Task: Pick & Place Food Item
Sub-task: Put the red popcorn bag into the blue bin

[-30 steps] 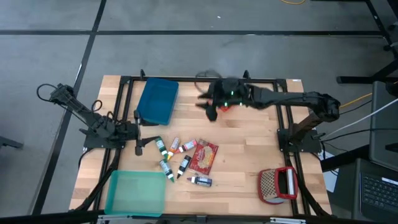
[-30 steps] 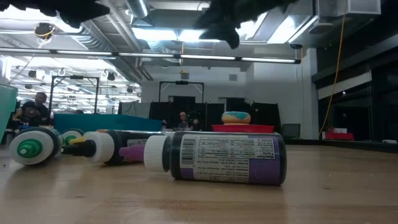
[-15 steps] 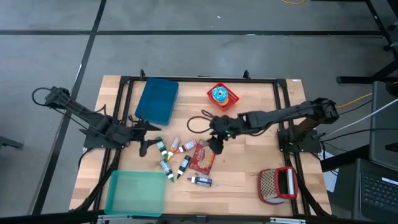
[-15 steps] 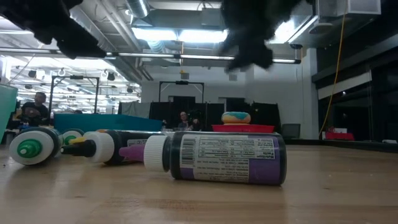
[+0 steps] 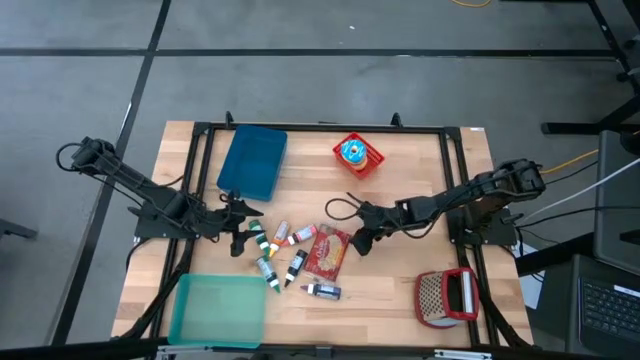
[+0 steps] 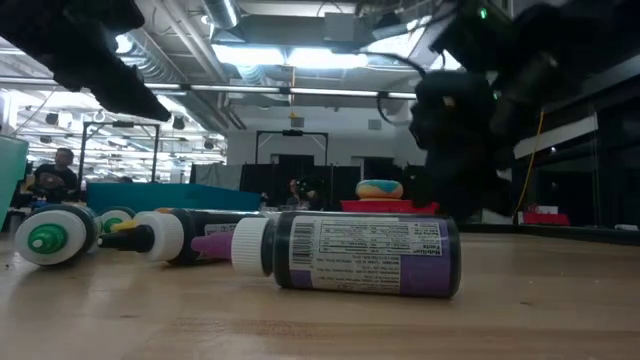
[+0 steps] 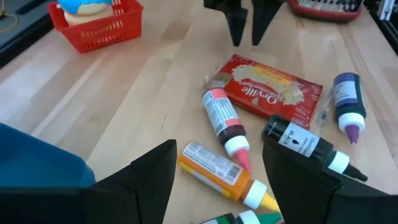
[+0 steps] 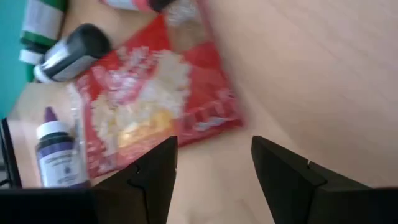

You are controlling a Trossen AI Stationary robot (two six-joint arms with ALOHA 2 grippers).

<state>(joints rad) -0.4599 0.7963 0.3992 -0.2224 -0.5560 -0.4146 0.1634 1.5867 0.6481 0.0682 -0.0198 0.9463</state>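
My right gripper grabs the packet by its edge (image 5: 342,257) next, to place the red popcorn packet in the blue tray (image 5: 251,160).
A red popcorn packet (image 5: 328,252) lies flat on the table's middle, also in the right wrist view (image 8: 155,106) and the left wrist view (image 7: 267,92). My right gripper (image 5: 358,243) hangs open just right of the packet's edge, fingers slanting down (image 8: 214,174). My left gripper (image 5: 243,235) stands open left of the scattered bottles (image 5: 281,233), with an orange bottle (image 7: 221,175) just beyond its fingers (image 7: 217,180). A donut sits in a red basket (image 5: 358,153) at the far middle.
Several small bottles lie around the packet, among them a purple one (image 5: 323,291) (image 6: 350,255). A blue tray (image 5: 252,162) sits far left, a teal tray (image 5: 218,308) near left, and a red grater-like thing (image 5: 447,297) near right. Bare wood shows right of the packet.
My right gripper has swung from above the red basket toward the near edge and sunk low beside the packet's right side, rolling as it went. My left gripper has dipped and turned a little toward the bottles. No thing on the table has moved.
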